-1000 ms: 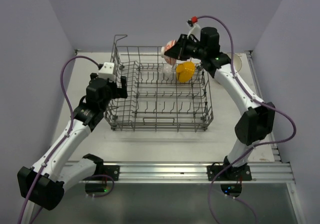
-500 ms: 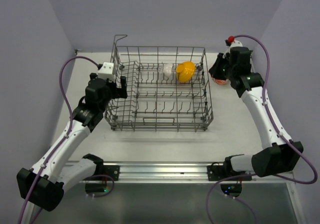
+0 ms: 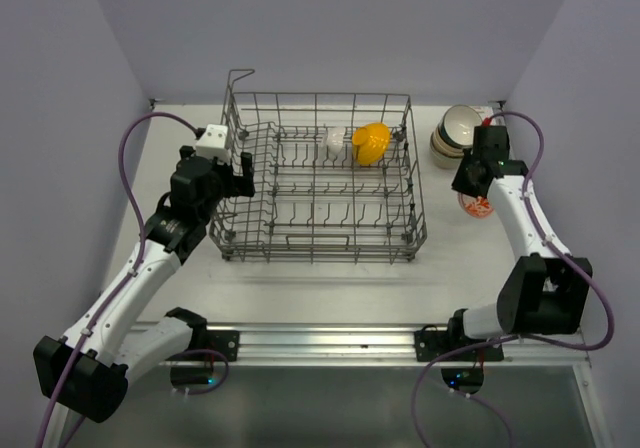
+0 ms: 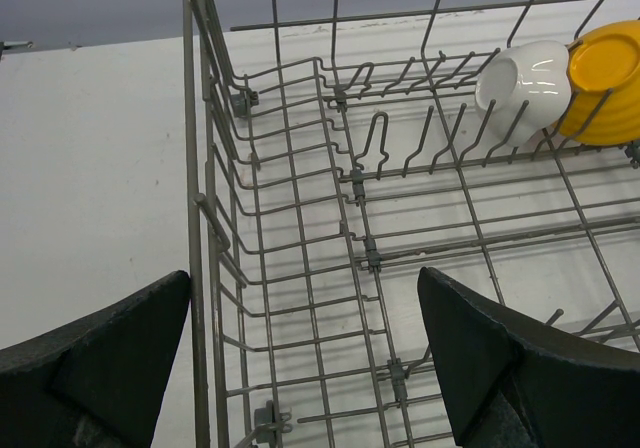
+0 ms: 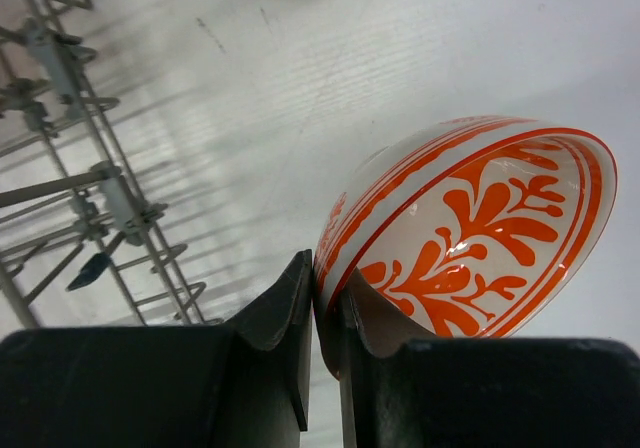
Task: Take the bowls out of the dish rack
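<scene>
My right gripper keeps holding the white bowl for now and should lower it about 9 cm first, before letting go. The bowl hangs tilted above the table and would drop close to the stack of bowls if I opened now.
The grey wire dish rack (image 3: 316, 243) stands mid-table and also fills the left wrist view (image 4: 300, 268). In it a yellow bowl (image 3: 371, 143) and a small white bowl (image 3: 334, 140) stand at the back right; both show in the left wrist view, yellow (image 4: 610, 78) and white (image 4: 525, 78). My right gripper (image 3: 471, 190) is shut on the rim of a white bowl with orange-red pattern (image 5: 470, 228), low over the table right of the rack; the bowl shows below the wrist (image 3: 478, 206). My left gripper (image 4: 300, 368) is open and empty over the rack's left edge (image 3: 238, 176).
A stack of beige and white bowls (image 3: 456, 131) stands at the back right, just behind my right gripper. A raised wire loop (image 3: 238, 78) rises at the rack's back left corner. Purple walls close in the table on three sides.
My right arm carried the orange-patterned bowl from above the rack's back right, out to the right and down toward the table in front of the bowl stack. The left arm has not moved.
</scene>
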Controlling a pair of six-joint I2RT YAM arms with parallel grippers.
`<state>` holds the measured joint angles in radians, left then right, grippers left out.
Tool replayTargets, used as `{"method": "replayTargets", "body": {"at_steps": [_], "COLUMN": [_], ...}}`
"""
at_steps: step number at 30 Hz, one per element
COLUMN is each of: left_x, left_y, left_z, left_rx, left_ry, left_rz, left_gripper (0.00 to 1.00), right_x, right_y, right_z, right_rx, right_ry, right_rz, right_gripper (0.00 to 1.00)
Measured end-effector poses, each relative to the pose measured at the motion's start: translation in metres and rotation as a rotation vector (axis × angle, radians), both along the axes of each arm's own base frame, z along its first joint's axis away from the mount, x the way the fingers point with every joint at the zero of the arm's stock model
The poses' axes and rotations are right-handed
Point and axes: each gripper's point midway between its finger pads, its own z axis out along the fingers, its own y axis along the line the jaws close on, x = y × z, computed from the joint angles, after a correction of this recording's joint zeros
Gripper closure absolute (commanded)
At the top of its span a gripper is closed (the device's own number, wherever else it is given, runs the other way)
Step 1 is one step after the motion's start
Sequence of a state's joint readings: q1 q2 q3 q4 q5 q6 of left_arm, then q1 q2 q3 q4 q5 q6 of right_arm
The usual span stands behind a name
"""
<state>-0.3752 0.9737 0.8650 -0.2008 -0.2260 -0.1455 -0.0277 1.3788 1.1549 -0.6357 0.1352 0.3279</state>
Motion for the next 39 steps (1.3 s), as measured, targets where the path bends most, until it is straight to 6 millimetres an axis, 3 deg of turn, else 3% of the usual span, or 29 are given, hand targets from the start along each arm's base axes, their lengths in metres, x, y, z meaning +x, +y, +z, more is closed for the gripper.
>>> {"method": "replayTargets", "body": {"at_steps": [6,9,14,21,24,30,31,39], "left_x": [0.000,0.000,0.000,-0.001,-0.001,-0.001,-0.001,-0.002], "left_y": [-0.001,-0.001,-0.001,-0.001,-0.001,-0.001,-0.001,-0.001], "left_z": [0.000,0.000,0.000,0.000,0.000,0.001,0.001,0.002], "left_rx": [-0.001,-0.001,-0.002,-0.002,-0.003,-0.004,-0.004,-0.006], "left_ry": [0.000,0.000,0.001,0.000,0.000,-0.001,-0.001,-0.004], "left_rz": [-0.003,-0.004,-0.005,-0.007,-0.008,-0.009,-0.010,-0.011], "left_gripper": [0.00,0.00,0.00,0.00,0.00,0.00,0.00,0.00], "right_x": [0.003,0.003,-0.004,0.003,0.003,0.006,0.007,0.010], "right_y": [0.001,0.005,0.007,0.010,0.010,0.013,0.014,0.017], "right_z": [-0.053,-0.070,-0.083,-0.097,-0.097,-0.099,-0.099,-0.098], "right_rx": [0.033,0.049,0.057,0.068,0.069,0.083,0.085,0.099], "right_ry": [0.151,0.190,0.222,0.238,0.237,0.231,0.230,0.216], "right_rz": [0.017,0.031,0.037,0.049,0.053,0.069,0.071,0.081], "right_gripper": [1.00,1.00,1.00,0.88,0.80,0.50,0.41,0.18]}}
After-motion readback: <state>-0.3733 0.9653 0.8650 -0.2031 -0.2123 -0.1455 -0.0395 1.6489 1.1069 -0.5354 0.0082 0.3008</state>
